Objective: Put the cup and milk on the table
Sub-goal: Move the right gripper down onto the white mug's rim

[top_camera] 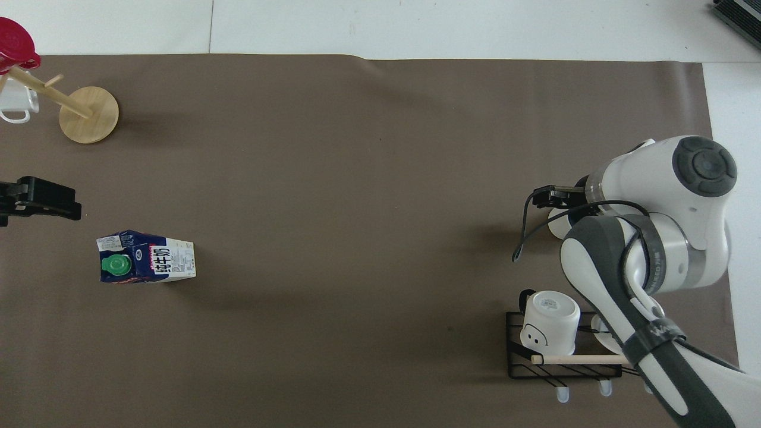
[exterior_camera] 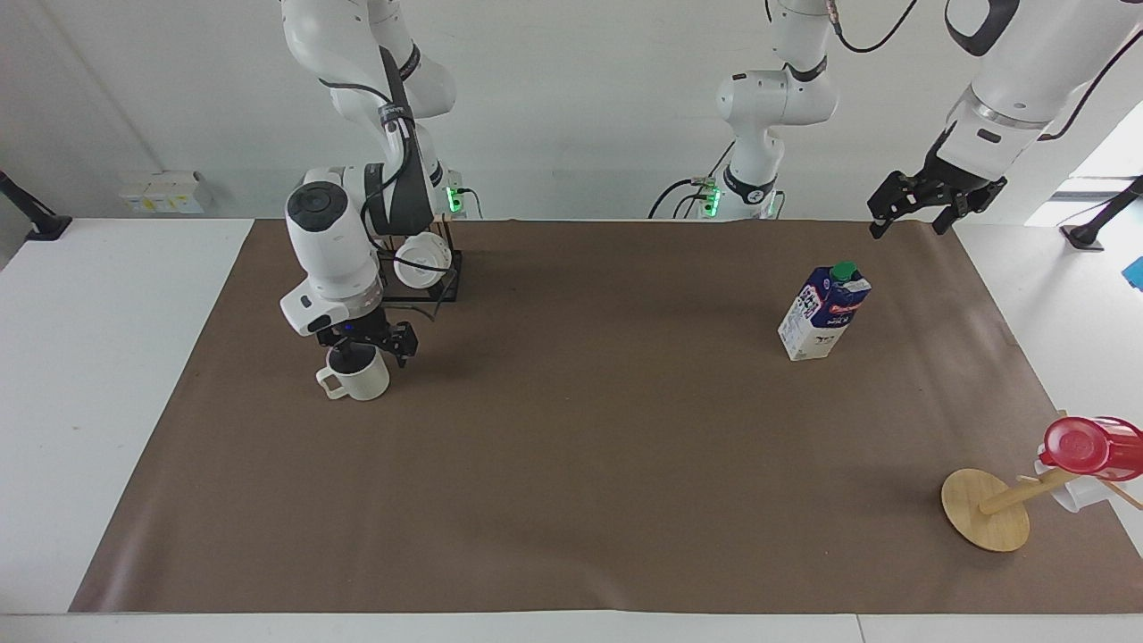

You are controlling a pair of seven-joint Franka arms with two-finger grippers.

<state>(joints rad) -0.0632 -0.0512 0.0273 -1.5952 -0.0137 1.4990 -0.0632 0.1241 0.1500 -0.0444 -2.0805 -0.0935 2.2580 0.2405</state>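
Observation:
I should set the cream-white cup out on the tabletop, so my right gripper should grab it by its rim (top_camera: 556, 232) next.
The cream-white cup (exterior_camera: 362, 381) stands upright on the brown table sheet (exterior_camera: 580, 446) toward the right arm's end, handle pointing toward that end. My right gripper (exterior_camera: 373, 346) hangs open just above its rim, one finger over the dark mouth and the other outside the wall. From overhead the right arm hides most of the cup (top_camera: 554, 227), with the right gripper (top_camera: 553, 198) over it. The milk (exterior_camera: 823, 313) stands upright toward the left arm's end, green cap up, also seen as the milk (top_camera: 148, 257) from overhead. My left gripper (exterior_camera: 920, 210) waits open in the air.
A black wire rack (exterior_camera: 446, 281) holding white mugs stands nearer to the robots than the cup, close by the right arm's forearm. A wooden mug tree (exterior_camera: 987, 509) carrying a red cup (exterior_camera: 1085, 445) stands upright at the left arm's end, farthest from the robots.

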